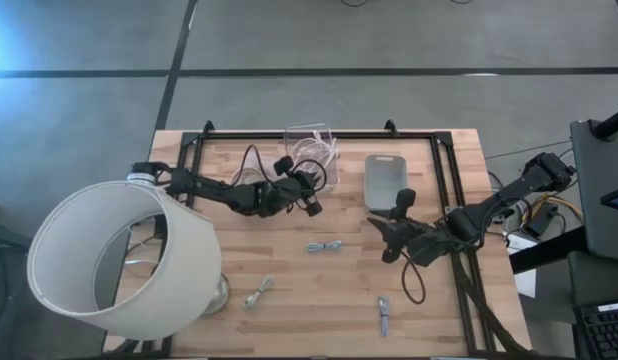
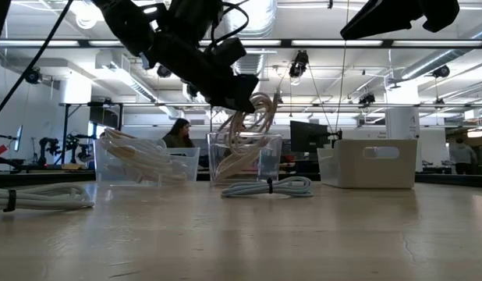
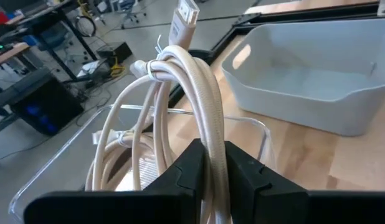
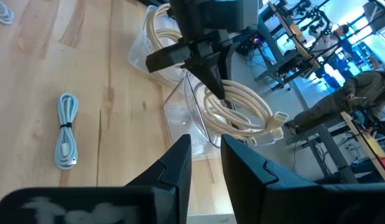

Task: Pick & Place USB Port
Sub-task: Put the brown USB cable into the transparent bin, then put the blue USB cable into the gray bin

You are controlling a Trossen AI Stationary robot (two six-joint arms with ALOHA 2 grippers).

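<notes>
The lower loops of the cream cable hang inside the clear bin's rim, so the cable would rest in the bin. My left gripper is ready to open and will let go.
My left gripper [image 3: 214, 149] is over the clear bin [image 2: 245, 160] at the table's far side and is shut on a coiled cream USB cable [image 2: 253, 117]. In the high view this gripper [image 1: 309, 190] is just near of the bin [image 1: 314, 150]. My right gripper [image 4: 206, 143] hovers above the table near the grey bin [image 1: 384, 180]; its fingers are a narrow gap apart and hold nothing. A light blue coiled cable [image 2: 268, 187] lies flat on the table in front of the clear bin. My left gripper pinches several strands of the cream cable coil [image 3: 211, 124] between its two fingers, which lie across the strands. It comes from above, slanting down. The coil is lifted; its lower loops [image 2: 241, 156] hang inside the clear bin, and the plug end [image 3: 183, 18] sticks out past the fingers.
A second clear bin [image 2: 147, 160] with cream cables stands beside the first. Other coiled cables lie on the table [image 1: 257, 293], [image 1: 384, 315]. A large white lampshade [image 1: 119, 260] covers the table's near left part. A black frame [image 1: 444, 170] edges the work area.
</notes>
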